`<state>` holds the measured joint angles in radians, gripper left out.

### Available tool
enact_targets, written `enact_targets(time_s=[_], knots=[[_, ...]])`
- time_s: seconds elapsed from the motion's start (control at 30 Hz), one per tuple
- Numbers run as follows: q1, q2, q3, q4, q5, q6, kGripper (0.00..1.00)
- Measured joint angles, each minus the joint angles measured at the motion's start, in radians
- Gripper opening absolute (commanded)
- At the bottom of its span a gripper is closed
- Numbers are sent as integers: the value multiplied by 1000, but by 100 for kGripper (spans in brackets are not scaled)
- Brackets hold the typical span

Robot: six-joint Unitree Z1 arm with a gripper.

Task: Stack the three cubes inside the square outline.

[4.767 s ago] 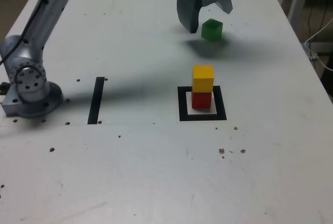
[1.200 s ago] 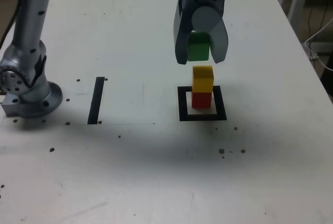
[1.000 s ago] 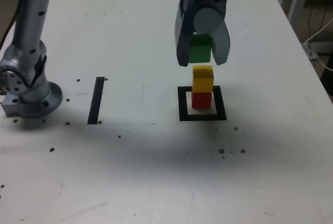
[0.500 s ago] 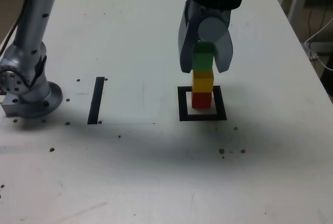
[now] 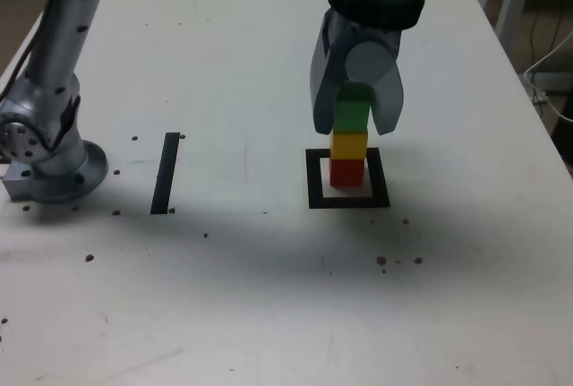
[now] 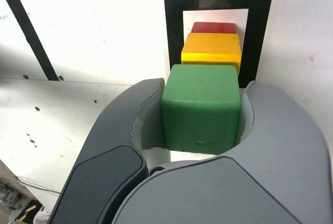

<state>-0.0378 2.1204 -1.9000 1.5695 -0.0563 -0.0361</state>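
Observation:
The robot's gripper needs to lower a little further before it opens, because the bottom of the green cube is still slightly above the top of the yellow cube, so the green cube would drop if let go now.
The red cube (image 5: 346, 172) stands inside the square outline (image 5: 314, 180) with the yellow cube (image 5: 348, 145) on top of it. My gripper (image 5: 355, 117) is shut on the green cube (image 5: 352, 114), which sits directly over the yellow one, at or just above its top face. In the wrist view the green cube (image 6: 202, 107) fills the space between the grey fingers (image 6: 130, 115), and past it show the yellow cube (image 6: 212, 51), the red cube (image 6: 214, 27) and the square outline (image 6: 174, 26).
A straight black tape strip (image 5: 166, 172) lies at the exterior view's left of the outline. The arm's base (image 5: 45, 149) stands at the far left edge. Small dark specks dot the white table (image 5: 269, 296).
The gripper has carried the green cube from the far side of the table to above the stack and lowered it to just above the yellow cube over the last second.

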Motion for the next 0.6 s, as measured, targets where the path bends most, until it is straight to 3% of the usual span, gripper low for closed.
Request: enact_targets(time_s=[0.27,0.33,0.5,0.6], knots=[[6,6,10,-7,0,9,35],[7,8,11,-10,0,11,44],[10,10,17,-18,2,22,75],[12,10,23,-23,3,30,83]])
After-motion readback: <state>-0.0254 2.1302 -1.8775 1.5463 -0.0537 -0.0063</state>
